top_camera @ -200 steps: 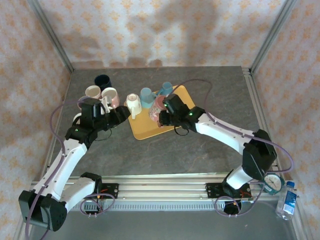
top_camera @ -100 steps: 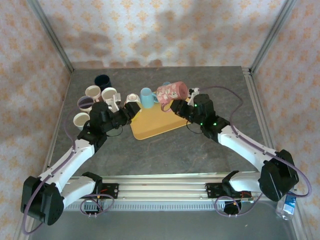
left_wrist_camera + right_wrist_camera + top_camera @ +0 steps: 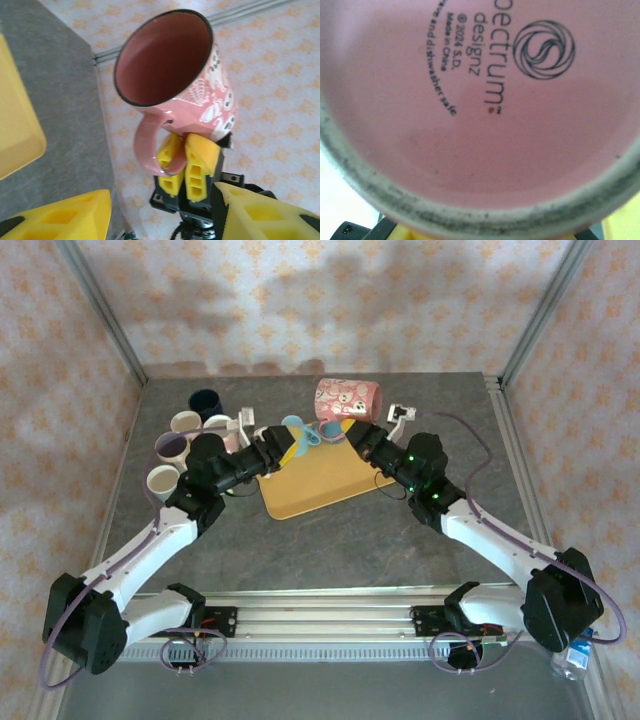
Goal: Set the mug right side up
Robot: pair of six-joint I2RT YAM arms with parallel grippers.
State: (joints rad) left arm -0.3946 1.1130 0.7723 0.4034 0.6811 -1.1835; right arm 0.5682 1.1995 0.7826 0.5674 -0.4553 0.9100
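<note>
The pink mug needs to be set base-down, right side up, so my left gripper will next grip the pink mug's handle near the mug's rim (image 3: 322, 430) (image 3: 145, 138) from the side with the opening.
The pink patterned mug (image 3: 345, 400) hangs in the air above the back of the yellow tray (image 3: 320, 490), tipped on its side. Its mouth faces my left gripper and its base faces my right wrist. My right gripper (image 3: 356, 432) is shut on the mug's handle; in the left wrist view its yellow fingers (image 3: 196, 162) pinch the pink handle loop under the mug (image 3: 175, 75). The printed pink base (image 3: 480, 100) sits close to the right wrist camera. My left gripper (image 3: 283, 447) hovers open at the tray's left edge, a little short of the mug, its jaws partly apart and holding nothing (image 3: 165, 192).
Two light blue mugs (image 3: 293, 430) stand at the tray's back edge, between the two grippers. A cluster of several mugs (image 3: 185, 422), among them a dark blue one (image 3: 205, 400), stands on the grey table at the back left. Patterned walls enclose the table.
My right gripper has lifted the pink mug off the tray, up and toward the back, turning it onto its side. My left gripper has moved right, toward the tray and the mug.
</note>
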